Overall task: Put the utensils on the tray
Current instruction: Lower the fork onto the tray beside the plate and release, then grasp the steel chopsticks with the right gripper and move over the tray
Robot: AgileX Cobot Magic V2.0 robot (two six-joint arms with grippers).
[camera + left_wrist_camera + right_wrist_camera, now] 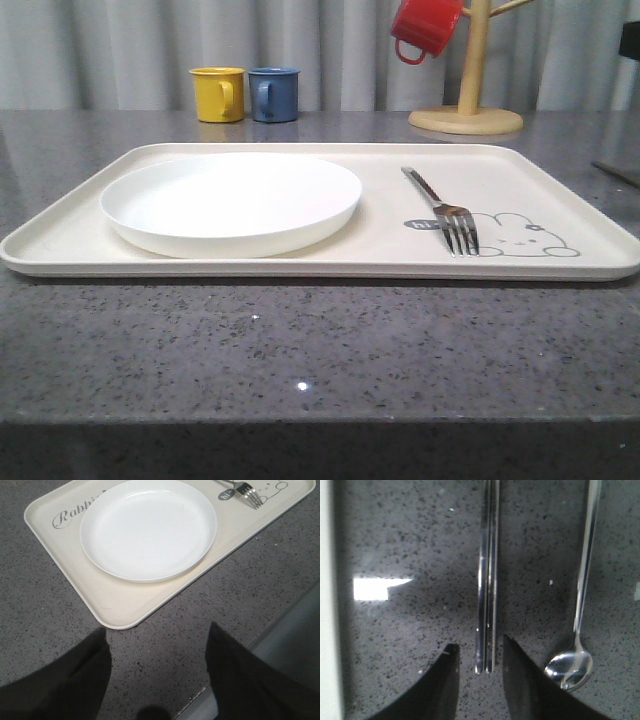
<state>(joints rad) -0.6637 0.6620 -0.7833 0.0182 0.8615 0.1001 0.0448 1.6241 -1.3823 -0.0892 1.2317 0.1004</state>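
Observation:
My right gripper isn't ready to close yet: its fingers are on either side of the chopsticks' end but high above the chopsticks. It needs to come down first, then close on the chopsticks.
The cream tray (400,240) lies across the grey table, with the white plate (230,200) on its left half and the fork (445,210) on its right half, tines over the rabbit drawing. My left gripper (157,628) hangs open over bare table just off a corner of the tray (65,545), near the plate (148,529); the fork (247,491) lies further off. My right gripper (480,642) is open, its fingers on either side of the end of the chopsticks (487,580) on the table. The spoon (570,667) lies beside them.
A yellow mug (218,94) and a blue mug (274,94) stand behind the tray. A red mug (425,28) hangs on a wooden stand (470,100) at the back right. The tray's rim (327,605) runs close to the chopsticks. The table's edge (240,665) is near my left gripper.

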